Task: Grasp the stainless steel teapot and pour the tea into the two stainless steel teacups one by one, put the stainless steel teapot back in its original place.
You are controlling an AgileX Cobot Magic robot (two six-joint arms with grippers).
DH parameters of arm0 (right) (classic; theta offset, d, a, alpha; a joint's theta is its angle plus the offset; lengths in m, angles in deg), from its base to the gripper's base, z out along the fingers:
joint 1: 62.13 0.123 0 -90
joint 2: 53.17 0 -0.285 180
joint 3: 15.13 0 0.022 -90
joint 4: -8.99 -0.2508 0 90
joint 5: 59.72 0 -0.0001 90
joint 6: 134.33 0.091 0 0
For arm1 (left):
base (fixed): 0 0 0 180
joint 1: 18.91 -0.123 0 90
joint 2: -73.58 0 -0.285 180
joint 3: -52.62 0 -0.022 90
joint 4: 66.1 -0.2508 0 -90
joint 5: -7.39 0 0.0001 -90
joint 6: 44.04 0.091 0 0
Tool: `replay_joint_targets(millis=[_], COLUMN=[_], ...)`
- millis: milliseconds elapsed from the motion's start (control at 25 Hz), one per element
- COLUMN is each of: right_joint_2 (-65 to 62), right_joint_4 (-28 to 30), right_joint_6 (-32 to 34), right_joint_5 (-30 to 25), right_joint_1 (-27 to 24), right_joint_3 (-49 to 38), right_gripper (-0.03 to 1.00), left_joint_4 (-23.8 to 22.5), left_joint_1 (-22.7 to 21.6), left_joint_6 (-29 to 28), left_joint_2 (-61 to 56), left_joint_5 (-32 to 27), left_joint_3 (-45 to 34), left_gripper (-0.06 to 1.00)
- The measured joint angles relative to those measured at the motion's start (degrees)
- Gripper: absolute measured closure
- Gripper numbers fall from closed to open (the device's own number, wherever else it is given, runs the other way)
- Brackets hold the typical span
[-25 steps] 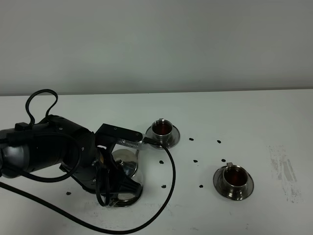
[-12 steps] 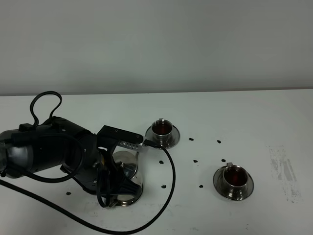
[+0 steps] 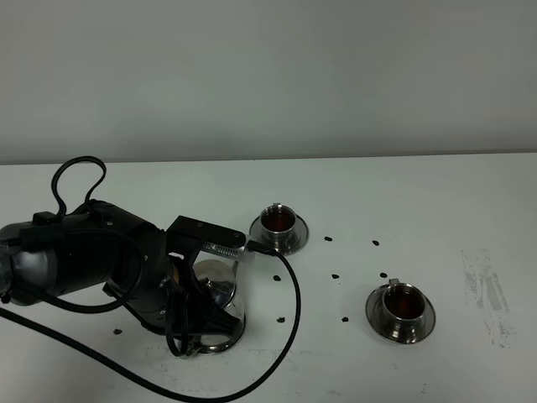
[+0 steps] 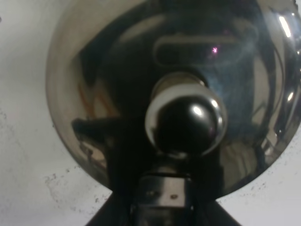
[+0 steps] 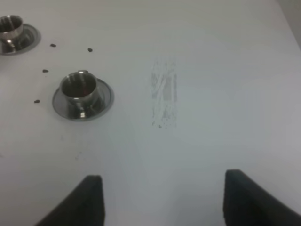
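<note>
I need to open my left gripper now: the teapot's lower edge is resting on the tabletop beside the scuff marks, so the teapot would stay standing there.
The stainless steel teapot [image 3: 220,300] stands low at the table's front left, half hidden under my black left arm [image 3: 92,260]. In the left wrist view its domed lid and knob [image 4: 186,125] fill the frame, and my left gripper [image 4: 162,200] is shut on the pot at the handle side. A shiny rim under the pot may be the original place; I cannot tell for sure. One teacup [image 3: 278,221] with dark tea sits on its saucer behind the pot. The other teacup [image 3: 404,302] [image 5: 79,88] sits to the right. My right gripper [image 5: 169,202] is open above bare table.
Several dark specks [image 3: 334,275] lie scattered between the cups. A grey scuff mark [image 3: 491,294] [image 5: 164,94] marks the table at the right. A black cable [image 3: 289,327] loops over the table in front of the pot. The far cup [image 5: 10,26] shows at the right wrist view's corner.
The left arm shifted slightly and the teapot sank a little toward the table during the first half second. Since then nothing visibly moved.
</note>
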Motion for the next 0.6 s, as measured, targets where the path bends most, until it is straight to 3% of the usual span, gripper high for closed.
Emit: replay_joint_targets(millis=[480,600], right_joint_2=[0.0,0.0], right_joint_4=[0.0,0.0], right_joint_6=[0.0,0.0], right_joint_5=[0.0,0.0], right_joint_1=[0.0,0.0], right_joint_3=[0.0,0.0], right_gripper=[0.41,0.41], left_joint_4=[0.2,0.2], left_joint_1=[0.0,0.0], left_joint_6=[0.0,0.1], left_joint_2=[0.0,0.0], left_joint_5=[-0.5,-0.5], left_joint_3=[0.0,0.0], left_gripper=[0.68,0.59])
